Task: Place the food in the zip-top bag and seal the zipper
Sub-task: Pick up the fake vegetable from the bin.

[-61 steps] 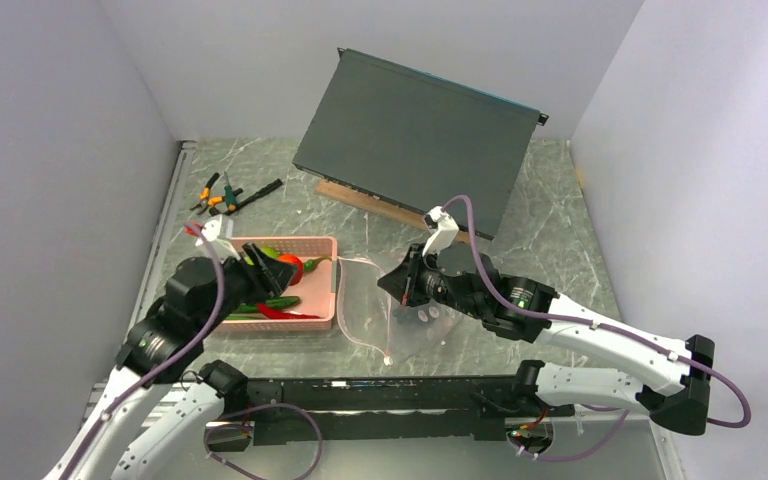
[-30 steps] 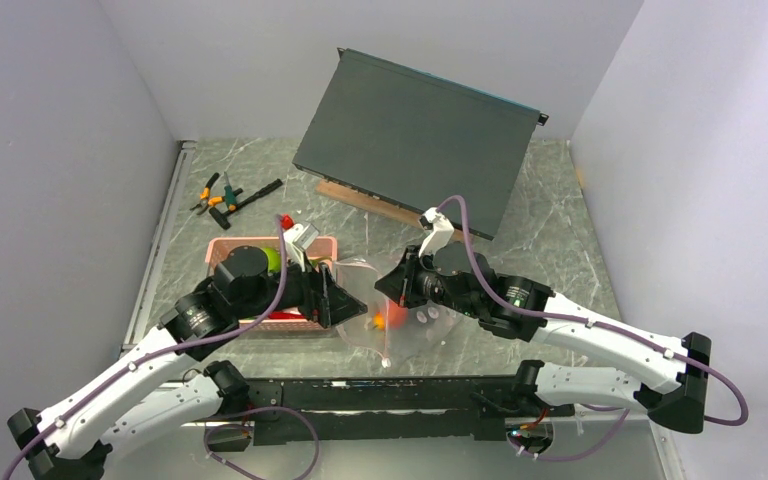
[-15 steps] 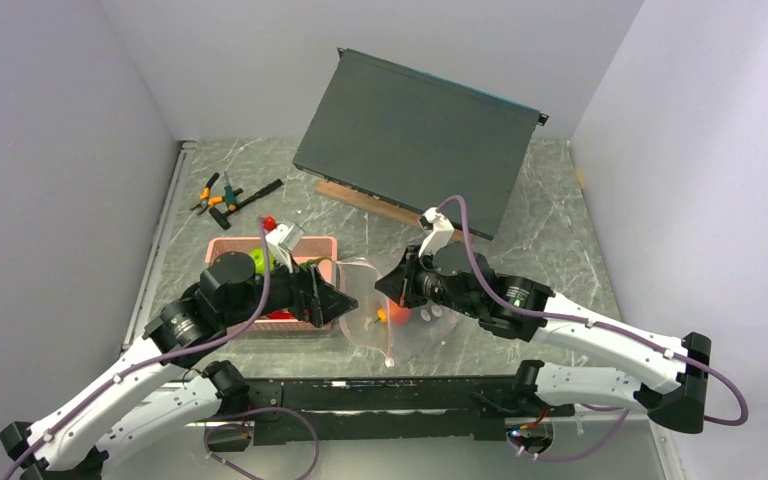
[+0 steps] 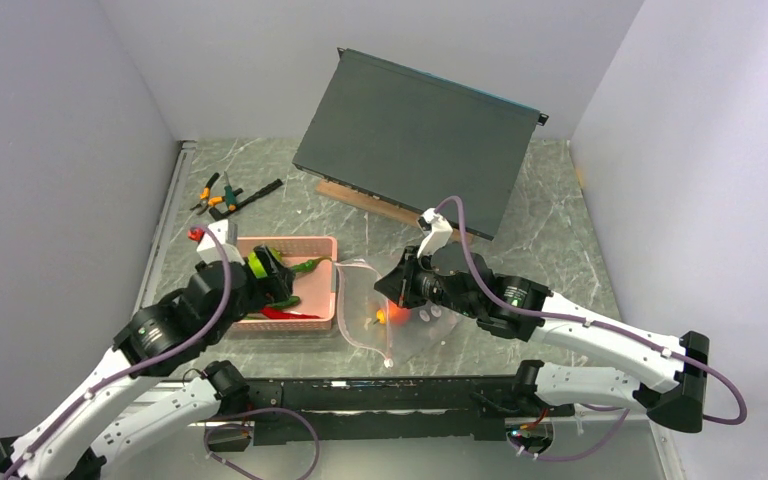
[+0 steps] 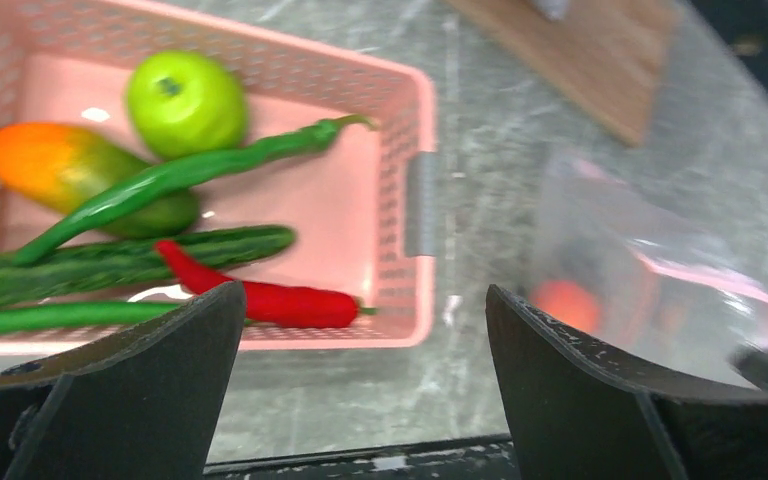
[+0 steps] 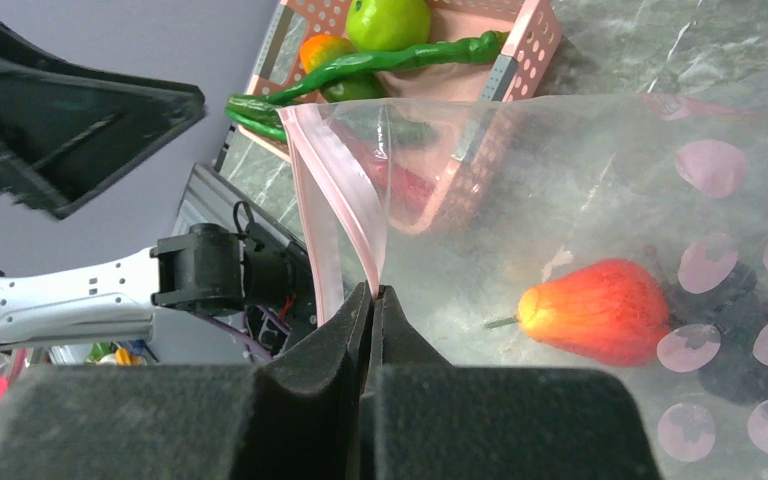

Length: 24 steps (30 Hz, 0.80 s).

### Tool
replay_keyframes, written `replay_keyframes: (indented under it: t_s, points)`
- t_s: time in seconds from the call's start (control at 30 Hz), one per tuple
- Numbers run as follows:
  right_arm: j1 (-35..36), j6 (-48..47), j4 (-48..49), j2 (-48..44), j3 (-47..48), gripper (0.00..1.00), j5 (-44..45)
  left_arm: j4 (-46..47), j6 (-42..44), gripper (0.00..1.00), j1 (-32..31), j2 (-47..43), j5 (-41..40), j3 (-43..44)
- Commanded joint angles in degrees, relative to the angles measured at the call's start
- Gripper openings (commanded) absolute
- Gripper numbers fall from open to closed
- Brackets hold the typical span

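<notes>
The stem end of the red chilli should go into the zip-top bag first, so my left gripper will grab the chilli near its thin tip next and leave the stem end free.
The clear zip-top bag lies right of the pink basket, its mouth held up. My right gripper is shut on the pink zipper strip at the mouth edge. A red-orange fruit lies inside the bag; it also shows in the top view and blurred in the left wrist view. My left gripper is open and empty, above the basket's right end. In the basket lie a green apple, an orange-green mango, a long green pepper, a cucumber and a red chilli.
A dark panel leans on a wooden block at the back. Orange-handled pliers lie at the back left. Grey walls close in both sides. A black rail runs along the near edge.
My left gripper carried the red-orange fruit to the bag mouth, let it go inside and has drawn back left over the basket, empty. The right gripper kept holding the bag mouth.
</notes>
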Motion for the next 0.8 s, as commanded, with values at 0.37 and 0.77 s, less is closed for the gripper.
replay_keyframes:
  t_s: [0.37, 0.77]
  points:
    - [-0.2, 0.0, 2.1, -0.8, -0.4, 0.00, -0.4, -0.7, -2.8, 0.86, 10.4, 8.2, -6.9, -13.8]
    - [-0.2, -0.1, 2.1, -1.0, -0.6, 0.00, -0.6, 11.8, 6.5, 0.70, 21.3, 14.3, 1.2, -19.3]
